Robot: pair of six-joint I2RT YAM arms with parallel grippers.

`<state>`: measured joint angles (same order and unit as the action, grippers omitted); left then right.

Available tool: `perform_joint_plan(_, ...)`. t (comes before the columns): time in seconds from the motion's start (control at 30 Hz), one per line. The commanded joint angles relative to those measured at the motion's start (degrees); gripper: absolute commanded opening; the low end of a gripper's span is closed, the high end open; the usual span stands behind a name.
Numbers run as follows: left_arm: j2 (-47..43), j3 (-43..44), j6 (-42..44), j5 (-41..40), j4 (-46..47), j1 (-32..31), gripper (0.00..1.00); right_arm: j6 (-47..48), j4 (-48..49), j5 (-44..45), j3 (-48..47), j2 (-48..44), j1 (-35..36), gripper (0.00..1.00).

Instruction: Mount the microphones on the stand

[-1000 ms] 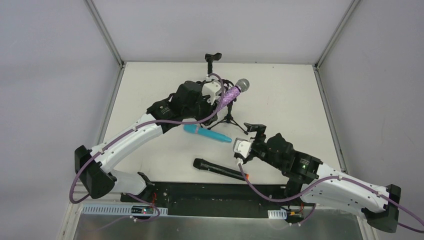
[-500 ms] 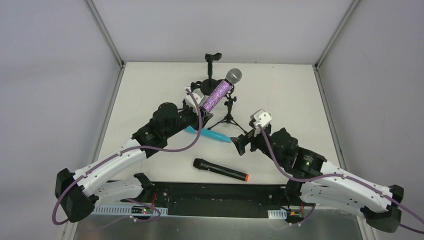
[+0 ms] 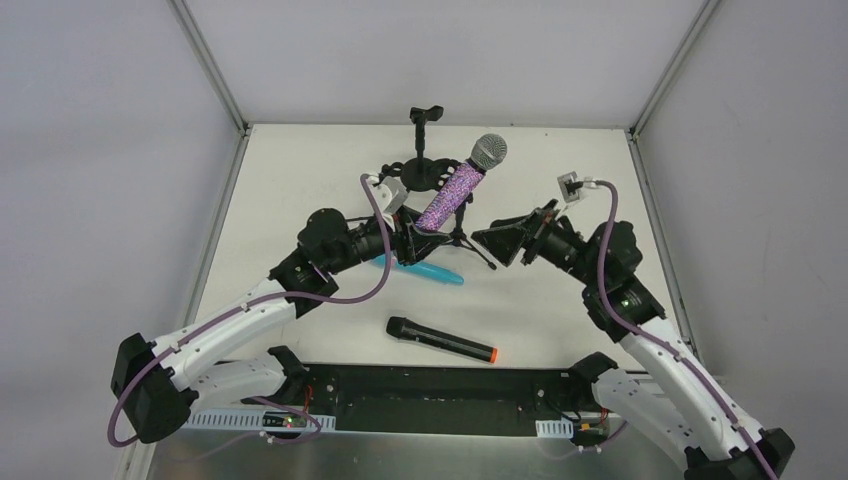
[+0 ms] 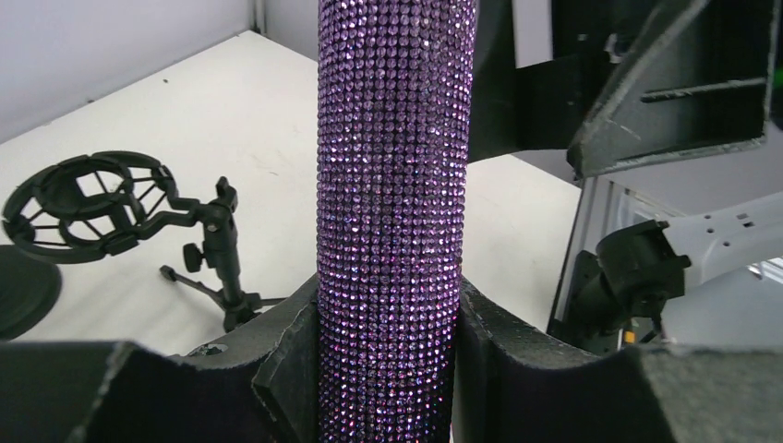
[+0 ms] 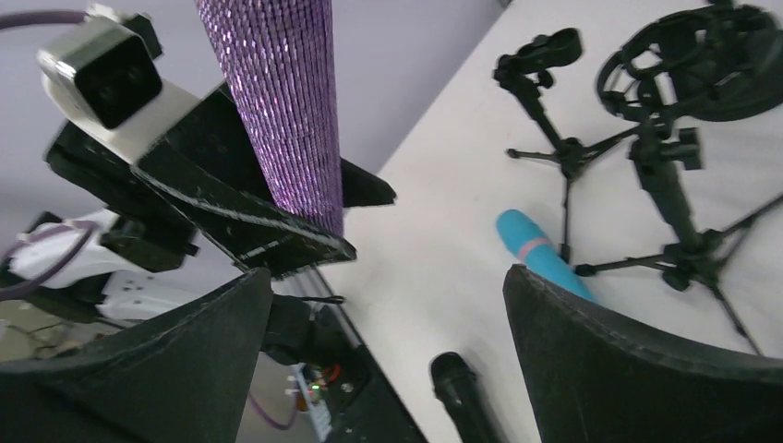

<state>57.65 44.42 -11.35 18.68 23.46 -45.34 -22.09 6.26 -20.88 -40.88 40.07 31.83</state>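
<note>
The purple microphone's body is beyond my right gripper's fingers, toward the left in the wrist view. My right gripper would miss if it closed now, so it should first move about 5 cm up and about 4 cm to the left, toward the microphone.
My left gripper [image 3: 412, 228] is shut on the lower body of the glittery purple microphone [image 3: 452, 190] and holds it tilted above the table, silver mesh head up and to the right. The left wrist view shows its body [image 4: 392, 185] clamped between the pads [image 4: 295, 351]. My right gripper [image 3: 497, 240] is open and empty, raised just right of that microphone, jaws facing it. The turquoise microphone [image 3: 430, 270] lies under the left gripper. The black microphone with the orange ring [image 3: 440, 340] lies nearer the front. A tripod stand [image 3: 461, 238] stands between the grippers.
A stand with a round base [image 3: 420, 170] and clip [image 3: 427, 113] is at the back. The left wrist view shows a shock-mount ring [image 4: 83, 198] on a small tripod [image 4: 222, 263]. The right wrist view shows two tripod stands [image 5: 565, 152], the turquoise microphone [image 5: 540, 251] and the black one [image 5: 462, 388].
My right arm has swung up and to the right, its open gripper now facing the purple microphone. My left gripper has shifted slightly right with the microphone, its head now farther right.
</note>
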Motion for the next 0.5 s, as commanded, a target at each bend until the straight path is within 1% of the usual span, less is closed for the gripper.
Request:
perform_joint_plan(0.0,0.2,0.6,-4.3,4.3,8.4,-0.2,0.0,-15.1,17.5,-16.8,-1.6,4.7,-3.4,0.99)
perform_joint_plan(0.13,1.4,0.8,-6.9,6.7,9.6,-0.2,0.0,-14.5,22.2,-14.1,-0.8,5.2,-3.8,0.99)
perform_joint_plan(0.3,2.5,0.7,-9.5,8.8,11.5,-0.2,0.0,-14.8,31.1,-9.7,1.9,4.2,-3.9,0.99)
perform_joint_plan(0.47,2.7,0.7,-10.4,9.0,12.0,-0.2,0.0,-16.6,34.4,-5.4,2.5,6.1,-3.9,0.97)
